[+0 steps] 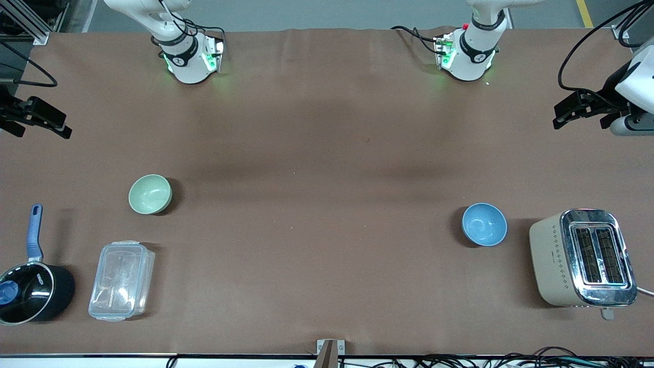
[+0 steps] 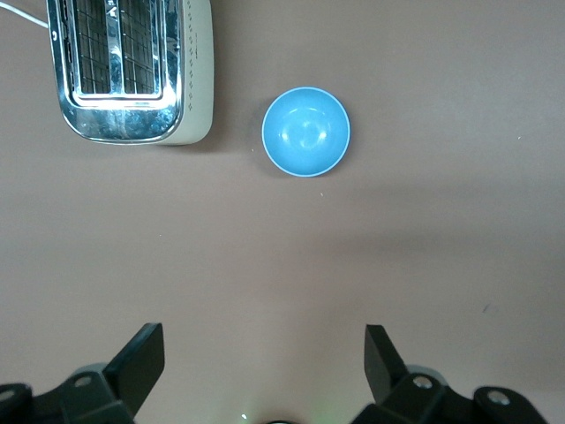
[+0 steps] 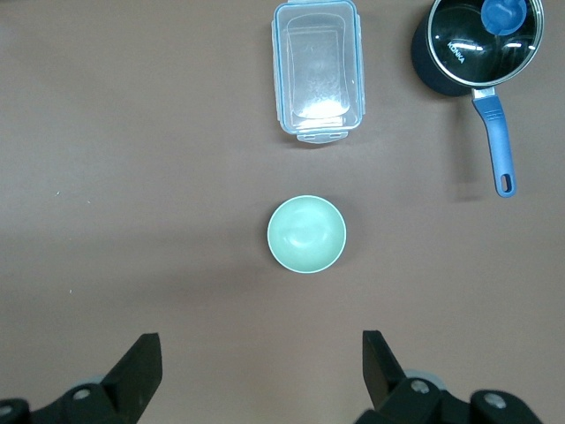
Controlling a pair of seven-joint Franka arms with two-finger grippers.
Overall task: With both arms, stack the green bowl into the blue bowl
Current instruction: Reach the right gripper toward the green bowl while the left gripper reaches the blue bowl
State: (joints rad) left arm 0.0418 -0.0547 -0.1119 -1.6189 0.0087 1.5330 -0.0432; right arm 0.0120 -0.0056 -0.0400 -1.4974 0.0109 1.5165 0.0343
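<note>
The blue bowl needs its hollow kept free to take the green bowl point(image 1: 149, 193), so my left gripper will next pick the blue bowl up by its rim point(image 1: 484, 204).
The green bowl point(image 1: 149, 193) stands upright and empty on the brown table toward the right arm's end; it also shows in the right wrist view point(image 3: 306, 234). The blue bowl point(image 1: 484, 224) stands upright and empty toward the left arm's end, beside the toaster, and shows in the left wrist view point(image 2: 306, 132). The two bowls are far apart. My right gripper point(image 1: 64, 129) point(image 3: 259, 346) is open and empty, high over the table's edge at its own end. My left gripper point(image 1: 558, 117) point(image 2: 263, 340) is open and empty, high over the table's edge at its own end.
A beige and chrome toaster point(image 1: 582, 258) point(image 2: 132, 66) stands beside the blue bowl. A clear plastic lidded box point(image 1: 121, 281) point(image 3: 316, 71) and a black saucepan with a blue handle point(image 1: 30, 291) point(image 3: 481, 40) sit nearer the front camera than the green bowl.
</note>
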